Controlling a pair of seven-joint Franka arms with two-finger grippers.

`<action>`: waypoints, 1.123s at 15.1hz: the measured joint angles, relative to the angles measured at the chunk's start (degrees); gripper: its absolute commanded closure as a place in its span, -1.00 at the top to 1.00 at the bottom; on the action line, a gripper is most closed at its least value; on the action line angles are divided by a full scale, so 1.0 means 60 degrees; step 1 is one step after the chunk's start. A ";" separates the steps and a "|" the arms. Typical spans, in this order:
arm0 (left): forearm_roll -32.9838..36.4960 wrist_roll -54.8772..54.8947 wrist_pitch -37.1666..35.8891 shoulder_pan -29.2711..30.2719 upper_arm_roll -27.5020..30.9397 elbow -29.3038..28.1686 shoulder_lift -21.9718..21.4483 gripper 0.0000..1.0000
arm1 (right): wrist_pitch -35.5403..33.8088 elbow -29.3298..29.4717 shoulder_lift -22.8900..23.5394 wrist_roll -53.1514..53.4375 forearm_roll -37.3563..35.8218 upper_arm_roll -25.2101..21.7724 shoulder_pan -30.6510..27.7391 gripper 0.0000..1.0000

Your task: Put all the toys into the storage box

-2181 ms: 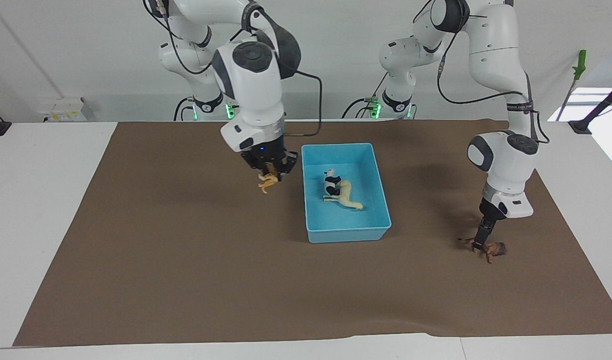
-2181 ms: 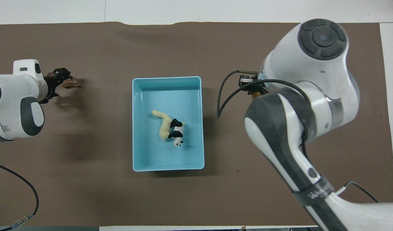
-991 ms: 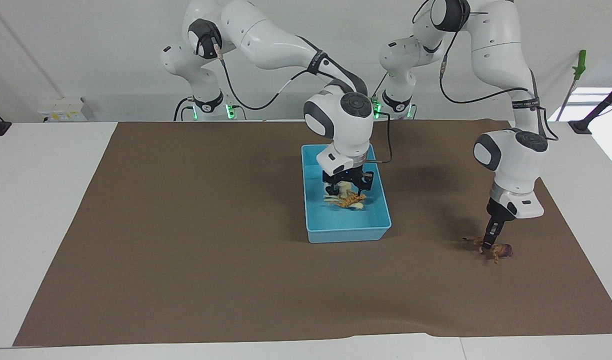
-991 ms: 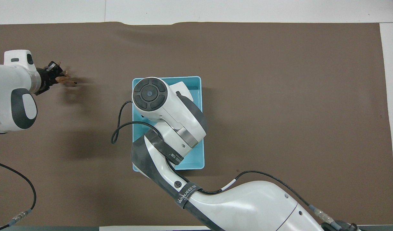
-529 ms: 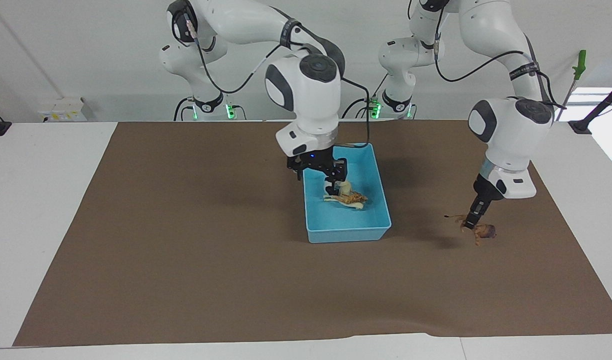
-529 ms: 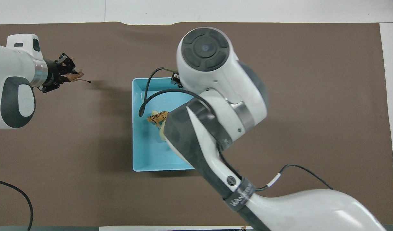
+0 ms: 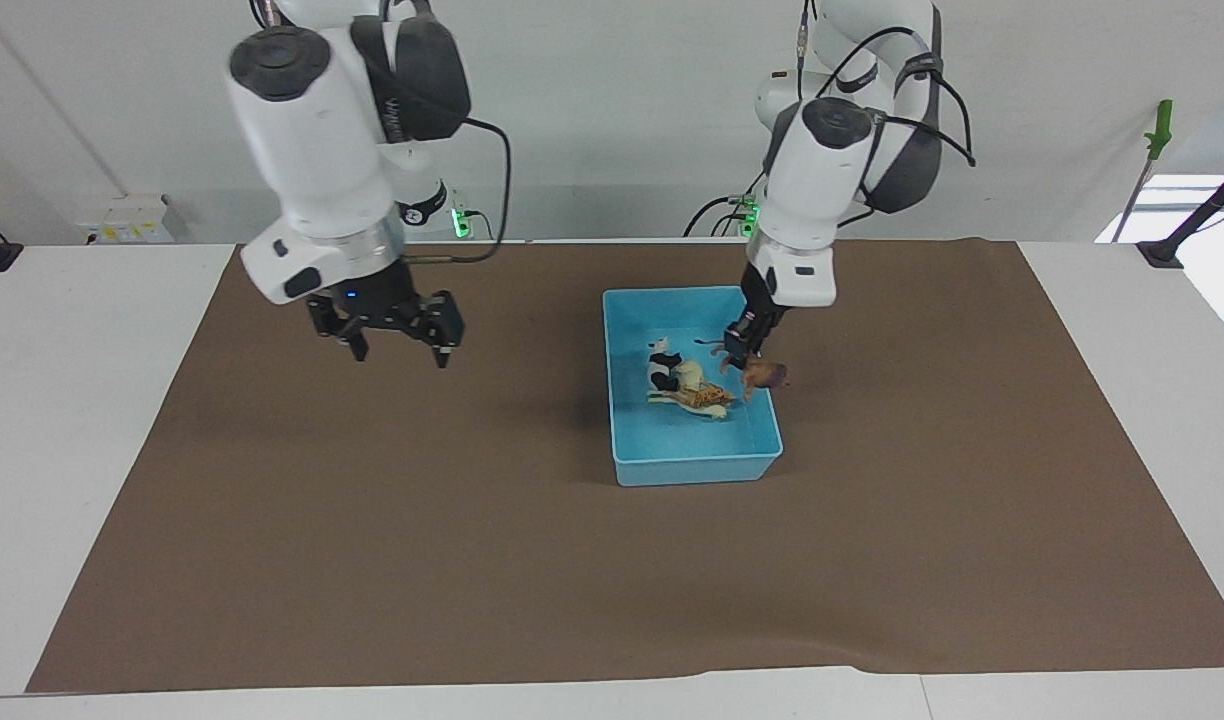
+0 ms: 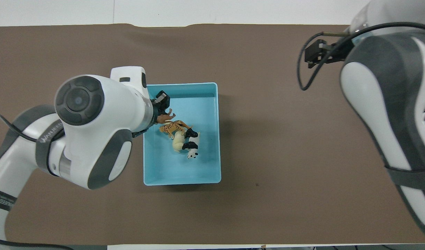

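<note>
My left gripper should move the brown lion about 7 cm across, toward the empty end of the storage box nearer my base, and lower it about 6 cm into the box before letting go, because the brown lion is still partly over the box's wall.
The light blue storage box [image 7: 697, 468] stands mid-mat and also shows in the overhead view [image 8: 171, 170]. In it lie the orange striped tiger [image 7: 708, 397] [image 8: 171, 127], the cream-white horse [image 7: 688, 377] [image 8: 178, 143] and the panda [image 7: 661, 369] [image 8: 191, 145], all touching. My left gripper [image 7: 735, 357] [image 8: 161, 110] is shut on the brown lion [image 7: 765, 376] [image 8: 165, 118] and holds it in the air over the box's wall toward the left arm's end. My right gripper [image 7: 400, 350] [image 8: 316, 52] is open and empty, raised over the mat toward the right arm's end.
A brown mat [image 7: 472, 560] covers most of the white table [image 7: 82, 400]. A green-handled tool [image 7: 1157, 130] leans at the wall by the left arm's end, off the mat.
My right gripper let the tiger go in the box, then rose and swung away toward its own end. My left gripper lifted the lion off the mat and carried it to the box.
</note>
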 measured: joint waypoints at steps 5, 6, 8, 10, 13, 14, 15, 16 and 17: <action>0.0000 -0.0167 0.1554 -0.0775 0.0011 -0.2536 -0.0945 0.77 | -0.0964 -0.0004 -0.0875 -0.1679 0.0002 -0.0006 -0.1527 1.00; 0.0000 -0.0156 0.1690 -0.0775 0.0028 -0.2801 -0.1063 1.00 | -0.1255 -0.0005 -0.1096 -0.1734 0.0002 -0.0005 -0.1622 1.00; 0.0000 -0.0142 0.1757 -0.0788 0.0043 -0.2917 -0.1210 1.00 | -0.1771 -0.0032 -0.1526 -0.1744 0.0002 -0.0002 -0.1646 1.00; 0.0000 -0.0142 0.1789 -0.0822 0.0058 -0.2843 -0.1309 1.00 | -0.2075 -0.0314 -0.1988 -0.1744 0.0001 0.0013 -0.1639 1.00; 0.0001 0.0191 0.1594 -0.0571 0.0265 -0.2390 -0.1434 1.00 | -0.2177 -0.1263 -0.2704 -0.1745 -0.0003 0.0013 -0.1717 1.00; 0.0002 0.0689 0.1280 -0.0222 0.0311 -0.2092 -0.1463 1.00 | -0.2169 -0.1605 -0.2906 -0.1781 -0.0006 0.0013 -0.1790 1.00; 0.0002 0.1324 0.0892 0.0155 0.0353 -0.1771 -0.1476 1.00 | -0.2140 -0.1899 -0.3080 -0.1880 -0.0009 0.0020 -0.1886 1.00; 0.0001 0.2040 0.0456 0.0531 0.0390 -0.1448 -0.1479 1.00 | -0.2095 -0.2146 -0.3239 -0.1941 -0.0012 0.0029 -0.2002 1.00; 0.0001 0.2826 -0.0022 0.0934 0.0414 -0.1131 -0.1480 1.00 | -0.2056 -0.2342 -0.3383 -0.1991 -0.0013 0.0037 -0.2122 1.00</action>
